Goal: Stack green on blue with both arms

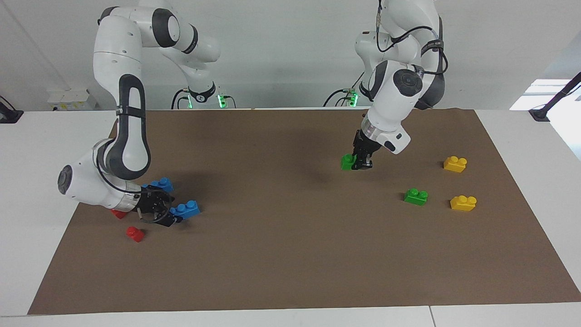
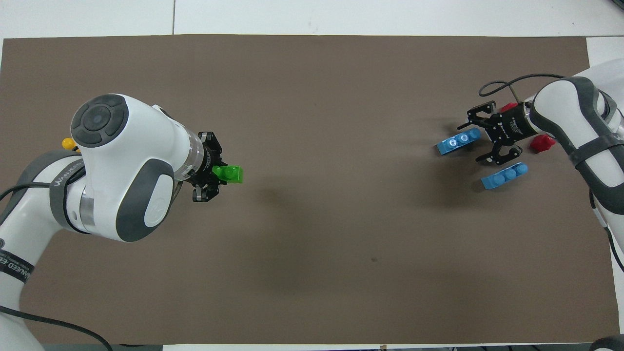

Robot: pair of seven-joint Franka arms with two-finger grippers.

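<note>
Next, my right gripper grabs the long blue brick by its end (image 2: 472,134), which leaves the rest of it free to join the green one.
My left gripper (image 1: 361,165) is shut on a small green brick (image 1: 348,162) and holds it well above the brown mat; in the overhead view the gripper (image 2: 217,171) has the brick (image 2: 230,174) sticking out of it. A second green brick (image 1: 416,196) lies on the mat toward the left arm's end. My right gripper (image 1: 171,210) is open and low at the end of a long blue brick (image 1: 186,210); in the overhead view the gripper (image 2: 480,137) has its fingers on either side of that brick's (image 2: 457,142) end. The other blue brick (image 1: 160,185) (image 2: 504,176) lies nearer to the robots.
Two yellow bricks (image 1: 455,164) (image 1: 463,203) lie beside the loose green one. Two red bricks (image 1: 135,233) (image 1: 119,213) lie by my right gripper; they also show in the overhead view (image 2: 509,106) (image 2: 542,143). The brown mat (image 1: 290,254) covers the white table.
</note>
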